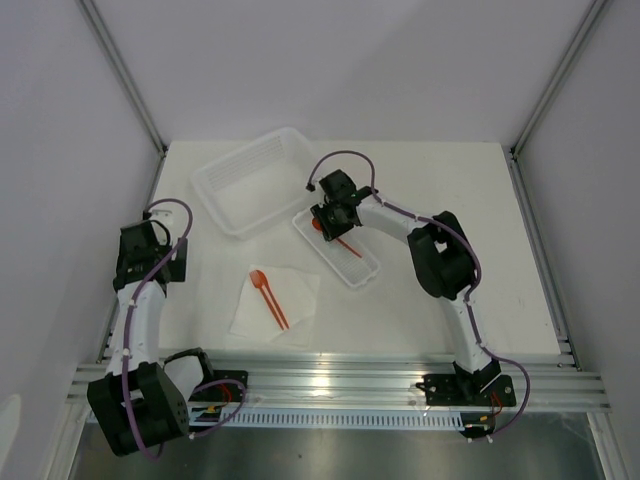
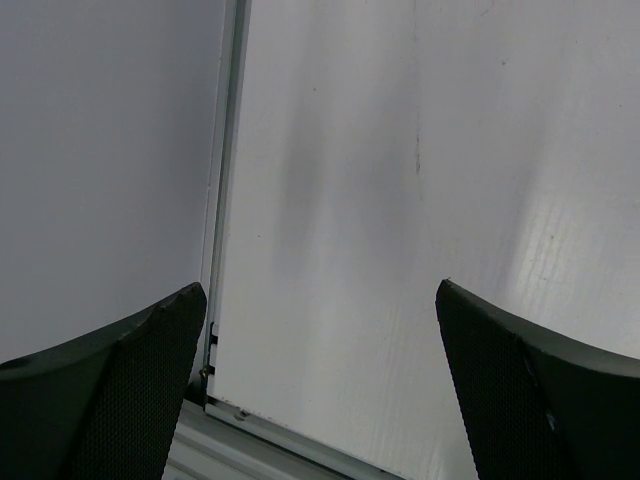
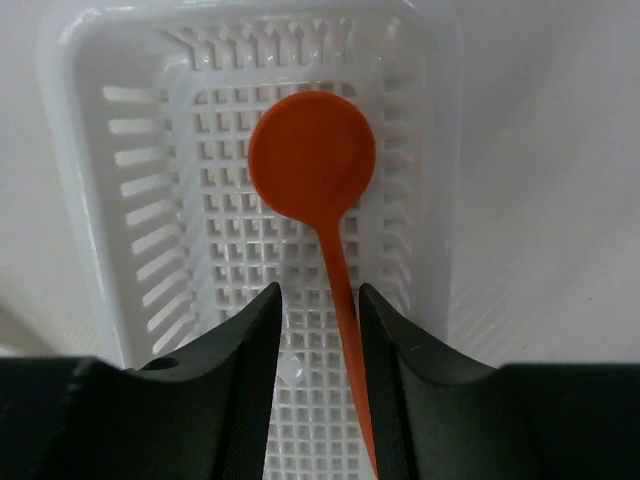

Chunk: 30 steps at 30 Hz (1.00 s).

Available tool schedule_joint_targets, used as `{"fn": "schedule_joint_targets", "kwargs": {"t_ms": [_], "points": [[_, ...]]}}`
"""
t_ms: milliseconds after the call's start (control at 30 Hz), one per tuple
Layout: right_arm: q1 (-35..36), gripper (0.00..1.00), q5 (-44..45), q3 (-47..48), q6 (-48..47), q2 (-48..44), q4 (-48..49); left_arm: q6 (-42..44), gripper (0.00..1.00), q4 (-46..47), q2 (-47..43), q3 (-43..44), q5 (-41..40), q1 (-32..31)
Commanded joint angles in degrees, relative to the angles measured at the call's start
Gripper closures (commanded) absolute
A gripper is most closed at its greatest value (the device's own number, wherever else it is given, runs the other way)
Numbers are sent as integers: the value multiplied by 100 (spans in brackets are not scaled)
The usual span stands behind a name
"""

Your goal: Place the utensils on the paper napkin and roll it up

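The robot should lay the tray's orange spoon lengthwise on the paper napkin, so its right gripper should next grab the spoon by its handle just behind the bowl [image 1: 334,236].
The white paper napkin [image 1: 278,305] lies on the table in front of the arms, with two orange utensils [image 1: 268,295] on it. An orange spoon [image 3: 311,157] lies in the small ribbed white tray [image 3: 150,230], its handle running back between my right fingers. My right gripper [image 3: 320,292] is low in the tray, jaws narrowly apart around the handle, which lies close to the right finger with a gap on the left. In the top view the right gripper [image 1: 333,216] sits over the tray's [image 1: 362,272] far end. My left gripper [image 2: 320,288] is wide open and empty.
A large translucent white basket [image 1: 250,180] stands at the back, touching the tray's far end. The left gripper [image 1: 150,252] hangs by the table's left edge [image 2: 222,300], near the side wall. An aluminium rail runs along the near edge [image 1: 330,385].
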Motion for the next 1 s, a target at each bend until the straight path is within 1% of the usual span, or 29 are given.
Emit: {"fn": "schedule_joint_targets", "kwargs": {"t_ms": [0,67,100,133,300,433,567,600,633,733,767,800,833,867,900,967], "points": [[-12,60,-88,168,147,143,-111,-60,0,77,-63,40,151,31],[14,67,-98,116,156,144,-129,-51,0,77,-81,22,160,31],[32,75,-54,72,165,126,-129,-51,0,68,-89,22,169,40],[32,79,-54,37,165,82,-103,-51,1,85,-81,13,178,31],[5,92,86,-52,130,-374,65,-78,0,77,-37,13,195,40],[5,96,270,211,-63,-647,-102,-86,1,-11,-133,31,257,31],[119,100,429,668,-20,-1016,-296,-95,0,-160,-265,84,371,31],[181,100,778,686,33,-1234,-261,-113,0,-213,-317,75,441,31],[277,100,920,669,77,-1367,-234,-121,0,-239,-405,75,476,40],[804,100,1492,389,664,-1807,-85,-157,1,-371,-624,31,678,40],[1179,100,1528,188,1049,-1912,185,-174,1,-424,-678,-4,722,31],[1392,100,1693,-232,1253,-1991,310,-183,1,-433,-730,-13,766,31],[1603,100,1843,-410,1472,-2027,415,-200,1,-459,-783,-48,836,31],[1805,100,1975,-551,1718,-2001,573,-201,1,-494,-906,-92,872,31],[2138,100,2150,-744,2173,-1853,679,-192,1,-503,-959,-144,950,31],[2369,100,2283,-746,2519,-1598,803,-157,0,-512,-1056,-215,978,31]]}}
